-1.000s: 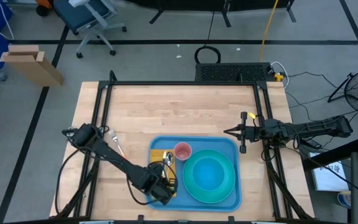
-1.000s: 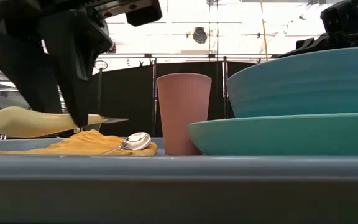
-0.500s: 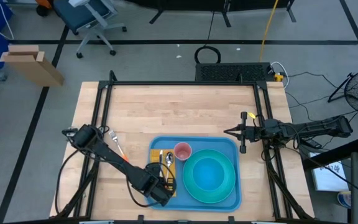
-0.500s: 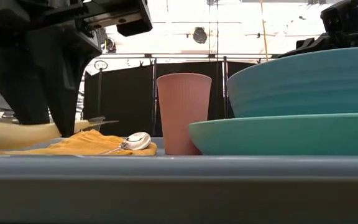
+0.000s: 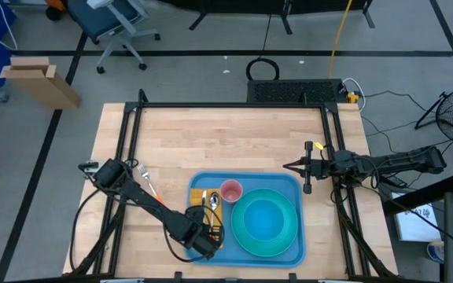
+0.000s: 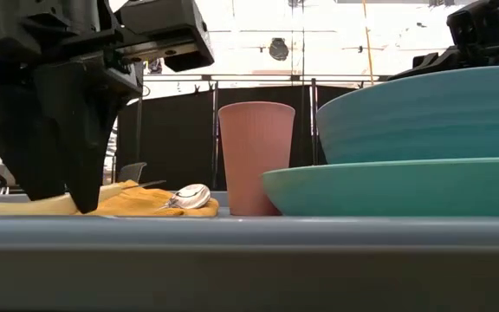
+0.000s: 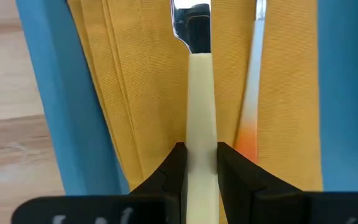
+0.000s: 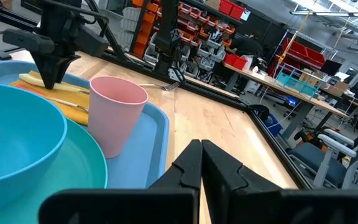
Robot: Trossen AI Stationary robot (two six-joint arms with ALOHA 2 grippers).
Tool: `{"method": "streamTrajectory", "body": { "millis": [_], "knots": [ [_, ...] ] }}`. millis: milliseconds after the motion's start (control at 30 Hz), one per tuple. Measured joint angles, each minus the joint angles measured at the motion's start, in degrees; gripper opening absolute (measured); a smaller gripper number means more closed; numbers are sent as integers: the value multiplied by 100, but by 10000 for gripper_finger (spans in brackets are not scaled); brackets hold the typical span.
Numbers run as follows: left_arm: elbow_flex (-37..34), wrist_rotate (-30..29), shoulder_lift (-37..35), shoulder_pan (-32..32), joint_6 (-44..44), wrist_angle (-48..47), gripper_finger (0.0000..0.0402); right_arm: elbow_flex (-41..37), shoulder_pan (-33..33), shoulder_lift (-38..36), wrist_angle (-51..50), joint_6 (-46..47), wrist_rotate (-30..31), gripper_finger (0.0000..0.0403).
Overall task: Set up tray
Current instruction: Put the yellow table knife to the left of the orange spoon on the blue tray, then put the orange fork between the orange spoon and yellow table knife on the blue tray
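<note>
The cream handle (image 7: 199, 124) rests low over the folded yellow napkin (image 7: 135, 81), beside the spoon, so it is now time for my left gripper to open and release the cream-handled knife.
The blue tray (image 5: 289, 253) lies near the table's near edge, with its rim (image 6: 249, 227) close in the low view. On its left part a folded yellow napkin (image 7: 135, 81) carries a spoon (image 6: 189, 197). My left gripper (image 5: 205, 242) (image 7: 197, 155) stands over the napkin's near end, shut on a cream-handled knife (image 7: 199, 93). A pink cup (image 5: 231, 190) stands upright beside a turquoise bowl (image 5: 264, 218) set on a plate (image 6: 388, 186). My right gripper (image 5: 305, 167) (image 8: 201, 162) waits shut past the tray's far right corner. My left gripper pinches the knife's cream handle (image 7: 199, 124) between its two fingers (image 7: 174, 165), coming from above and pointing down, with the fingers across the handle. The knife lies along the napkin, its handle (image 6: 24, 205) low on the cloth and its blade (image 6: 145, 185) slightly raised.
A fork (image 5: 146, 179) with an orange handle lies on the bare wood left of the tray. The wooden table (image 5: 211, 134) is open toward its far edge. Black frame rails (image 5: 333, 149) run along the table's sides. Workshop benches and shelves show beyond the table.
My left gripper has moved down, still shut on the knife. The knife, held level in the air above the napkin a second ago, now sits low on the napkin beside the spoon.
</note>
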Motion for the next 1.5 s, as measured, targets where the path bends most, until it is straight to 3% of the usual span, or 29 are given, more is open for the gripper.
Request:
{"method": "streamTrajectory", "body": {
  "millis": [633, 900, 1033, 1300, 1500],
  "knots": [
    [-2, -193, 1, 0, 31, -14, 62, -1, 2, 1, -2, 0, -2, 0],
    [-2, -126, 1, 36, 21, -24, 162, 0, 0, -1, -3, 2, -2, 0],
    [-2, -64, -1, 39, 96, -26, 176, -2, 2, 1, -2, 2, -2, 0],
    [33, 154, -747, 39, 1661, -180, 156, -1, 1, -1, -4, 2, -4, 0],
    [35, 131, -1649, -45, 2930, -1141, 133, 0, 1, 1, 24, 2, -4, 0]
  ]
}}
